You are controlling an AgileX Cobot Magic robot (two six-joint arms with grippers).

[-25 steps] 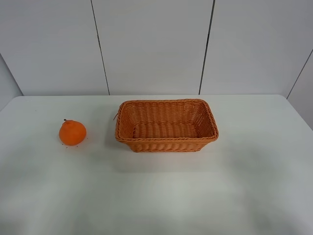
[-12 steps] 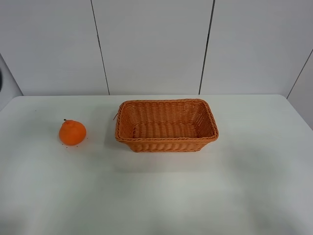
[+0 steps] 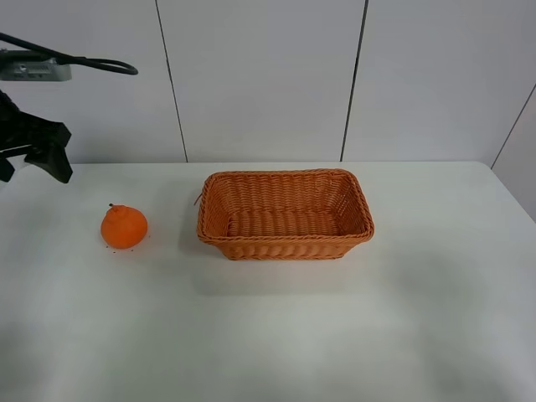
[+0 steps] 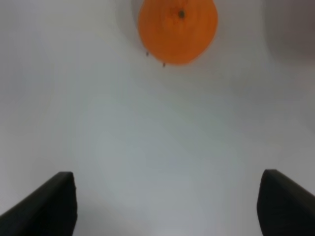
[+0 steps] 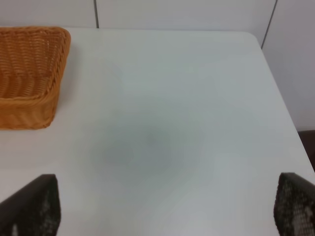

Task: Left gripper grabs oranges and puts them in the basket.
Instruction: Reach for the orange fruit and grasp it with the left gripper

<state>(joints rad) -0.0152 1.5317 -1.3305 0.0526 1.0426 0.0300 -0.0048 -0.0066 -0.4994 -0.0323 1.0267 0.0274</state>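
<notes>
My left gripper will next grab the orange by its stem end [image 3: 117, 212] to put it into the wicker basket [image 3: 285, 248].
The orange [image 3: 124, 227] sits on the white table, left of the wicker basket [image 3: 285, 248], which holds nothing. My left gripper [image 3: 33, 167] is open and empty, high above the table's far left corner, behind and left of the orange. In the left wrist view the orange [image 4: 177, 30] lies well ahead of the spread fingers [image 4: 44, 206], apart from them. My right gripper [image 5: 162, 206] is open and empty over bare table to the right of the basket [image 5: 29, 73]; it does not show in the exterior view.
A white panelled wall stands behind the table. The table's right edge [image 5: 280, 98] shows in the right wrist view. Bare tabletop lies in front of the orange and the basket.
My left arm has come into the exterior view at the far left, above the table's back corner. The orange and the basket have not moved.
</notes>
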